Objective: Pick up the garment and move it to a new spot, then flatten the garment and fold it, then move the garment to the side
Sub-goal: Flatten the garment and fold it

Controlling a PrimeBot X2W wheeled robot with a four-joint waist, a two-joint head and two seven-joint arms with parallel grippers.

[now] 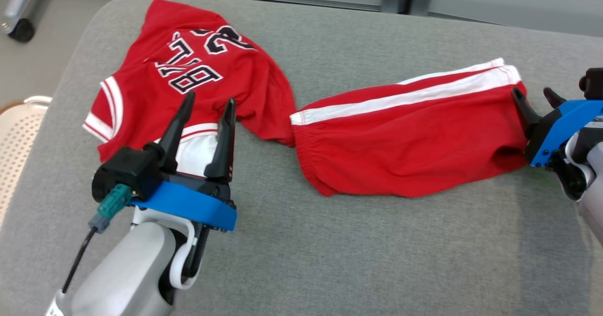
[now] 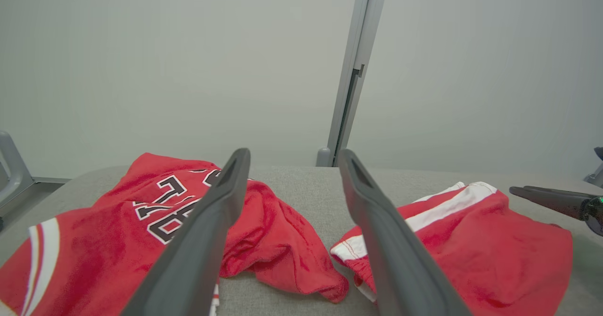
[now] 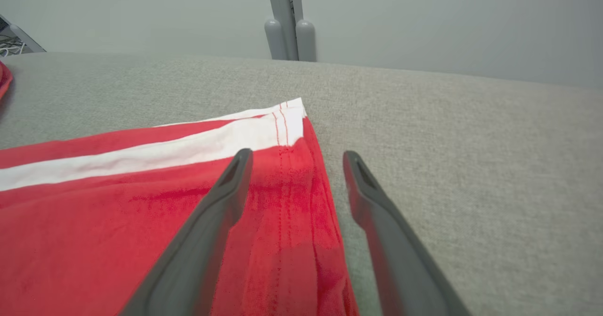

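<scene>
The red shorts need to be folded, so the robot's right gripper should next grab the stitched leg hem beside the white stripe (image 1: pixel 441 90).
Two red garments lie on the grey cushion (image 1: pixel 358 250). A rumpled red jersey (image 1: pixel 198 71) with black-and-white lettering sits at the far left, also seen in the left wrist view (image 2: pixel 118 231). Red shorts (image 1: pixel 410 137) with white side stripes lie flat at the right (image 2: pixel 480 250) (image 3: pixel 118 222). My left gripper (image 1: pixel 209 99) (image 2: pixel 293 155) is open, hovering over the jersey's near hem with nothing between its fingers. My right gripper (image 1: pixel 532 92) (image 3: pixel 297 155) is open at the shorts' right end, its left finger over the hem, its right finger over bare cushion.
A white perforated basket (image 1: pixel 19 137) stands off the cushion's left edge, and a black caster wheel (image 1: pixel 21 29) rests on the floor beyond. A grey wall with a vertical post (image 2: pixel 351 85) rises behind the cushion. My right gripper's finger (image 2: pixel 546 197) reaches in from the right in the left wrist view.
</scene>
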